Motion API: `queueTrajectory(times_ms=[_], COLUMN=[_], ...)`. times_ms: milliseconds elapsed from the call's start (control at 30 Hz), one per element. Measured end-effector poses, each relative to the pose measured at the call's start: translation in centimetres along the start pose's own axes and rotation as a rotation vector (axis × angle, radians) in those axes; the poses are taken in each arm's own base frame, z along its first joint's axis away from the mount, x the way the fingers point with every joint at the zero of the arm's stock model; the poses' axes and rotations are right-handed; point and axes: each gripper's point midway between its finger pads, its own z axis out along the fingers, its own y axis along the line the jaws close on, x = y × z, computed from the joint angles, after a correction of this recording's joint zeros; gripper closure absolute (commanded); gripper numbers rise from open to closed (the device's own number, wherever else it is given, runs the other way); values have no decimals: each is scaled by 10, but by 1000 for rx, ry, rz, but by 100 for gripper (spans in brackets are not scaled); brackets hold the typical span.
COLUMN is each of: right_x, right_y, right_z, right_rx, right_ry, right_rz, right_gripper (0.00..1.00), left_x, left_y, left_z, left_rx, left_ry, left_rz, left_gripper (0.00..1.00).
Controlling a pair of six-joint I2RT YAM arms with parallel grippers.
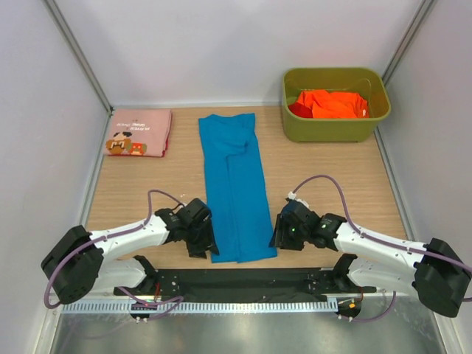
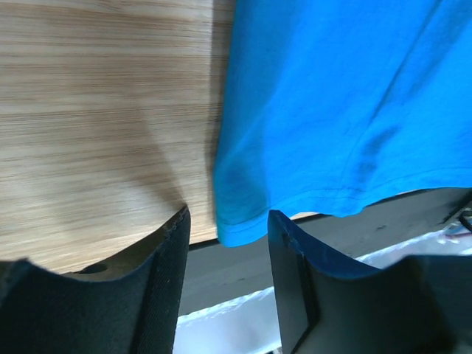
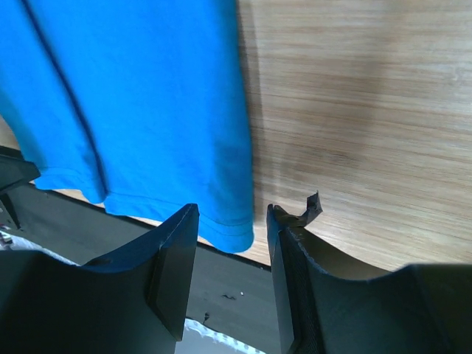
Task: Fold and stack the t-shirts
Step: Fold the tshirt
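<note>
I need to grab the blue t-shirt's free hem corner next with my right gripper, opposite my left gripper's corner, to fold the hem evenly over the t-shirt.
A bright blue t-shirt (image 1: 234,184), folded into a long narrow strip, lies down the middle of the table, its hem at the near edge. My left gripper (image 1: 206,241) is at the hem's left corner and my right gripper (image 1: 279,232) at its right corner. In the left wrist view the blue t-shirt's corner (image 2: 243,214) lies between the fingertips of the left gripper (image 2: 227,221), whose jaws stand apart. The right wrist view shows the other corner of the blue t-shirt (image 3: 228,221) in the gap of the right gripper (image 3: 232,215), also open. A pink printed t-shirt (image 1: 139,133) lies folded at the back left.
An olive-green bin (image 1: 324,129) at the back right holds orange t-shirt cloth (image 1: 332,103) and a bit of red cloth (image 1: 298,110). The blue hem lies just short of the table's near edge, beyond which runs a black strip (image 1: 243,279). White walls enclose the table.
</note>
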Motion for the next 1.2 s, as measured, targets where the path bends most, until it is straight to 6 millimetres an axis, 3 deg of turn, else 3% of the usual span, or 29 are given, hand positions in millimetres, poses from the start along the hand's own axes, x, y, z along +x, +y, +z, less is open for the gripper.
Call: queueTrajectory(times_ms=[267, 433, 633, 933, 1200], right_x=[12, 15, 22, 17, 2], right_y=[-11, -9, -10, 2, -1], right_z=[7, 11, 9, -4, -10], right_rx=[22, -8, -48, -135, -56], right_ry=[24, 26, 13, -36, -86], right_rz=[7, 24, 48, 86, 97], right_gripper=[53, 66, 99, 99, 99], left_x=[4, 5, 4, 3, -5], left_y=[-6, -5, -5, -4, -22], left_z=[6, 8, 8, -1, -9], left_rx=[45, 45, 45, 47, 62], left_ry=[17, 16, 14, -7, -15], left_rz=[-26, -27, -26, -27, -13], left_gripper=[79, 100, 100, 100, 100])
